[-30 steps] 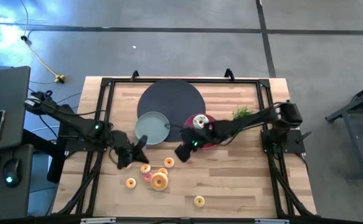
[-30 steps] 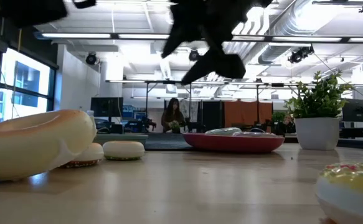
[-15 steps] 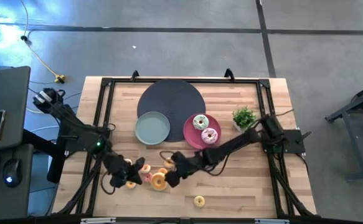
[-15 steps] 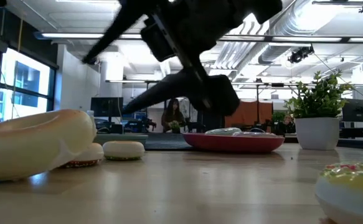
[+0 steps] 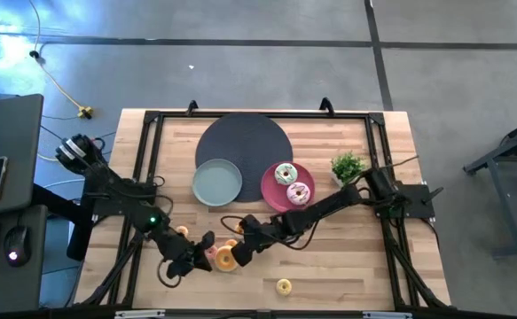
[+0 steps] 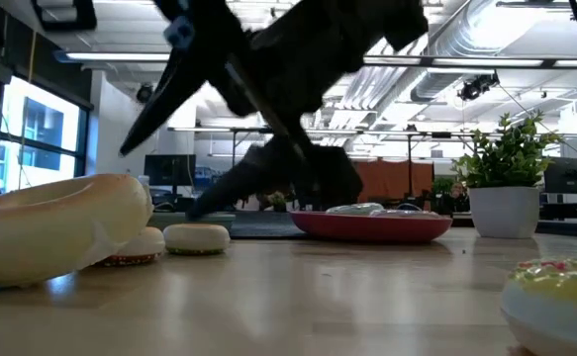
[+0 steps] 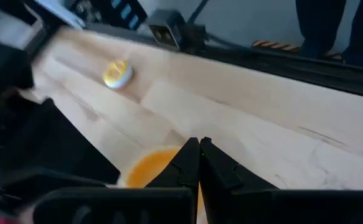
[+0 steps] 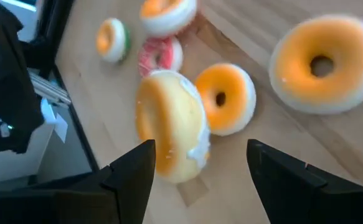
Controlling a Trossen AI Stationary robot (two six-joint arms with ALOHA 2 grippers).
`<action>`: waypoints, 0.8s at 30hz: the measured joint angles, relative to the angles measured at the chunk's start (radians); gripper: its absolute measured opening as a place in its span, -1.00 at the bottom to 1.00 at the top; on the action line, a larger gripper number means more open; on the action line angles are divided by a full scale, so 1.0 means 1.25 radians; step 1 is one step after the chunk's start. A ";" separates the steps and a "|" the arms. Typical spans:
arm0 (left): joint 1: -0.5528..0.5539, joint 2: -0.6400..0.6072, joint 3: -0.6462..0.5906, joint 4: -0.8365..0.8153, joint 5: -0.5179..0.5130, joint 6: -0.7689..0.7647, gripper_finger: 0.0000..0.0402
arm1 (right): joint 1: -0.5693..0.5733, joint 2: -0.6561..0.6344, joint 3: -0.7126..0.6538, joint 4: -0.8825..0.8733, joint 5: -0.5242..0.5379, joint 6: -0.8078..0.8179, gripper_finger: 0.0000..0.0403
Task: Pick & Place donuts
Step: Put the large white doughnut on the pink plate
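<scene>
Next, my right gripper grabs the pale-iced donut [image 8: 172,124] by its white iced edge [image 8: 200,150], to pick it out from the small donuts.
Several small toy donuts lie in a cluster near the table's front. Among them is a larger pale-iced donut [image 8: 172,124], tilted on its edge and leaning on a smaller one [image 6: 135,247]. My right gripper [image 8: 200,149] is open, a finger on either side of this donut and a little short of it. My left gripper [image 7: 198,149] is shut just over the same larger donut [image 7: 151,171]. Two iced donuts [image 5: 285,173] lie on the pink plate [image 5: 271,188]. A yellow donut [image 5: 283,285] lies alone nearer the front edge. My left gripper has its shut fingertips [image 7: 190,155] right over the larger donut's rim [image 7: 159,163], slanting down from the table's left. I cannot tell whether they touch it.
A grey-green plate [image 5: 216,182] and a dark round mat [image 5: 243,142] lie behind the cluster, and a small potted plant [image 5: 347,164] stands at the right. More small donuts [image 8: 321,65] lie close around the right gripper. Bare wood lies at the front right.
My right gripper has come down from beside the pink plate toward the near edge and stands low at the donut cluster, still open. My left gripper, still shut, has come down toward the near edge and then toward the right, up to the cluster's left side.
</scene>
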 joint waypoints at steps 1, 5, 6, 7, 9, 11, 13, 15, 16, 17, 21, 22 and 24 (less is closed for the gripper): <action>0.000 0.020 0.000 0.022 0.002 -0.013 -1.00 | 0.001 0.012 0.000 0.032 -0.014 0.001 0.21; 0.001 0.093 0.026 0.043 0.004 -0.036 -1.00 | 0.008 0.042 0.000 0.071 -0.014 0.003 0.21; 0.001 0.109 0.034 0.042 0.003 -0.037 -1.00 | 0.008 0.043 -0.001 0.065 -0.008 0.001 0.21; 0.001 0.125 0.043 0.045 0.005 -0.039 -1.00 | 0.008 0.043 -0.001 0.066 -0.008 -0.003 0.21; 0.001 0.141 0.051 0.031 0.005 -0.038 -1.00 | 0.006 0.043 -0.001 0.078 -0.014 -0.013 0.21; 0.002 0.168 0.061 0.033 0.002 -0.039 -1.00 | 0.002 0.043 -0.001 0.096 -0.028 -0.027 0.21; 0.002 0.180 0.057 0.019 -0.023 -0.036 -1.00 | 0.001 0.043 -0.001 0.109 -0.025 -0.025 0.21; 0.008 0.191 0.059 0.015 -0.050 -0.036 -1.00 | -0.002 0.043 -0.001 0.125 -0.024 -0.025 0.21; 0.015 0.192 0.058 0.000 -0.063 -0.036 -1.00 | -0.004 0.043 -0.001 0.137 -0.026 -0.025 0.20; 0.020 0.193 0.058 -0.010 -0.073 -0.036 -1.00 | -0.004 0.043 -0.001 0.143 -0.028 -0.024 0.19; 0.065 0.193 0.058 -0.011 -0.086 -0.005 -1.00 | -0.005 0.043 -0.001 0.130 -0.035 -0.027 0.09; 0.078 0.193 0.058 0.000 -0.084 0.009 -1.00 | -0.005 0.043 -0.001 0.128 -0.042 -0.030 0.05; 0.099 0.193 0.058 0.009 -0.081 0.029 -1.00 | -0.004 0.043 -0.001 0.128 -0.063 -0.033 -0.06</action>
